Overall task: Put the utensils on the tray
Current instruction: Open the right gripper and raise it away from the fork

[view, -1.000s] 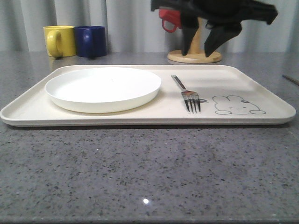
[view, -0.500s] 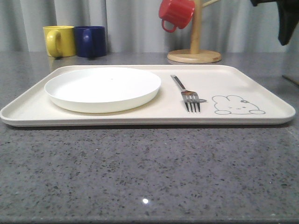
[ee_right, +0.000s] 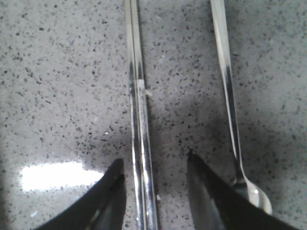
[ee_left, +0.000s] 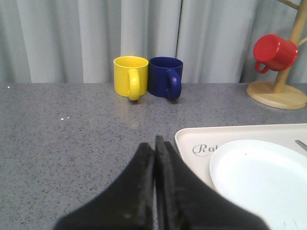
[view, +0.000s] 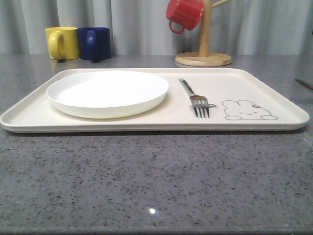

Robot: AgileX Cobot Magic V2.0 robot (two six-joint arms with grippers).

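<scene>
My right fingers, above the silver chopsticks, would miss now. I should lower my right gripper about 3 cm first, then close on the chopsticks.
The cream tray [view: 274, 93] lies across the grey table, and the silver fork [view: 194, 96] rests on it beside the rabbit drawing. In the right wrist view my right gripper [ee_right: 154, 163] is open just above the table, its fingers straddling the pair of silver chopsticks [ee_right: 136, 110] that lie side by side. The spoon [ee_right: 230, 100] lies parallel beside them, outside the jaws, its bowl next to one fingertip. In the left wrist view my left gripper [ee_left: 154, 143] is shut on nothing, hovering over the table by the tray's corner [ee_left: 189, 136].
A round white plate [view: 107, 91] sits on the tray's left half. A yellow mug [view: 62, 42] and a blue mug [view: 95, 43] stand at the back left. A wooden mug tree [view: 204, 54] with a red mug [view: 184, 13] stands behind the tray.
The right arm has swung away from above the tray and out of the front view to the right. The fork, plate and tray have not moved.
</scene>
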